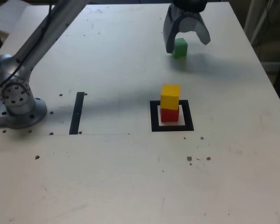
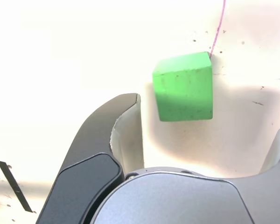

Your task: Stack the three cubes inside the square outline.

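Observation:
I will top the stack inside the square outline next, so I will grab the green cube [image 1: 180, 47] by two opposite sides with my gripper.
In the exterior view a yellow cube [image 1: 170, 96] rests on a red cube [image 1: 170, 114], slightly askew, inside the black square outline [image 1: 154, 116] near the table's middle. The green cube [image 1: 180, 47] sits alone on the table farther back. My gripper [image 1: 187, 43] hangs open over it, one finger [image 1: 170, 35] at the cube's left in that view, the other finger [image 1: 201, 31] off to its right. The wrist view shows the green cube [image 2: 184, 87] on the table just beyond the spread fingertips [image 2: 126, 126], untouched, with my gripper [image 2: 207, 121] open but not yet around it.
A thin black strip [image 1: 77, 112] lies flat at the exterior view's left. The arm's grey base [image 1: 16, 100] stands at the far left edge. The table's right edge [image 1: 266, 70] runs close to the gripper.

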